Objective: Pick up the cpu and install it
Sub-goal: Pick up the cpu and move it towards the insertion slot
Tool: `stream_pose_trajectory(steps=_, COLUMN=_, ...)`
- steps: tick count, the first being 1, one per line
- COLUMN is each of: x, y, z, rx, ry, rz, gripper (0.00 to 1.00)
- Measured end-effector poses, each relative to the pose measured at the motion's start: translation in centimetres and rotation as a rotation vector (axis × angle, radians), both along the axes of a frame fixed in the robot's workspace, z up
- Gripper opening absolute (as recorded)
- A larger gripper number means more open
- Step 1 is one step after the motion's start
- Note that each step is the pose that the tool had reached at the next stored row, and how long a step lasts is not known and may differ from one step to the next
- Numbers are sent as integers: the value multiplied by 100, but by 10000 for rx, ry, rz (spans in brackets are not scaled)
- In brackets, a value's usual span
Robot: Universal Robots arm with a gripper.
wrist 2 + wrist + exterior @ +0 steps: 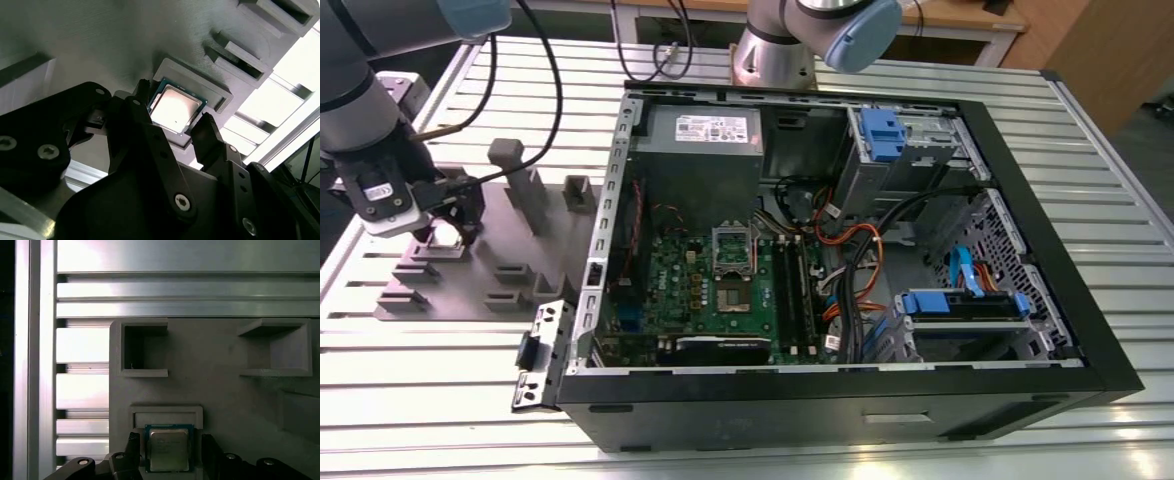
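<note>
Next, my gripper grips the cpu by the opposite edges of its circuit board (191,449), to install the cpu in the motherboard's socket.
The cpu (169,449) is a small square chip with a shiny silver top. It lies flat in a shallow nest of the grey holder plate (215,375). In both wrist views my gripper (170,456) is open, and one black finger (141,97) stands on each side of the chip with a small gap left. The second wrist view shows the cpu (176,106) between those fingers. In the exterior view my gripper (444,235) hangs low over the holder plate (520,255), at the exterior view's left, beside the open computer case (620,200).
The case lies on its side with the green motherboard (680,290) exposed and the silver socket frame (731,248) raised near its middle. Upright grey posts (514,175) and empty pockets (145,352) stand on the holder plate. My arm's base (781,45) stands behind the case.
</note>
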State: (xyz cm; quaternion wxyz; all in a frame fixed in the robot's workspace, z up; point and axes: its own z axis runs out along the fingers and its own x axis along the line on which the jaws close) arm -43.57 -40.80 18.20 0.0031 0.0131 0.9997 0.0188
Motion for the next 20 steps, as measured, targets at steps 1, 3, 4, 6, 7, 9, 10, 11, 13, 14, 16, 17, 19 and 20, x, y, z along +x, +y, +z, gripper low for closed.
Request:
stream_pose_trajectory(steps=1, x=-2, y=0, z=-2, rx=1, ry=-2, rz=0, gripper=60)
stream_pose_trajectory(steps=3, x=-2, y=0, z=-2, rx=0, ry=0, rz=0, gripper=60)
stream_pose_trajectory(steps=4, x=-3, y=0, z=-2, rx=-2, ry=0, rz=0, gripper=60)
stream_pose_trajectory(steps=6, x=-3, y=0, z=-2, rx=-3, ry=0, rz=0, gripper=60)
stream_pose_trajectory(steps=7, x=-3, y=0, z=-4, rx=-3, ry=0, rz=0, gripper=60)
stream_pose_trajectory(steps=9, x=-4, y=0, z=-8, rx=2, ry=-1, rz=1, gripper=60)
stream_pose_trajectory(steps=10, x=-4, y=0, z=-10, rx=14, ry=0, rz=1, gripper=60)
stream_pose_trajectory(steps=11, x=-4, y=1, z=-12, rx=25, ry=-1, rz=0, gripper=60)
stream_pose_trajectory(steps=13, x=-4, y=0, z=-16, rx=45, ry=0, rz=2, gripper=60)
stream_pose_trajectory(steps=14, x=-8, y=0, z=-17, rx=48, ry=-1, rz=2, gripper=60)
stream_pose_trajectory(steps=16, x=-14, y=-1, z=-18, rx=48, ry=0, rz=24, gripper=60)
stream_pose_trajectory(steps=17, x=-16, y=0, z=-18, rx=48, ry=0, rz=42, gripper=60)
stream_pose_trajectory(steps=19, x=-18, y=0, z=-18, rx=49, ry=-1, rz=58, gripper=60)
stream_pose_trajectory(steps=20, x=-18, y=0, z=-18, rx=49, ry=-2, rz=70, gripper=60)
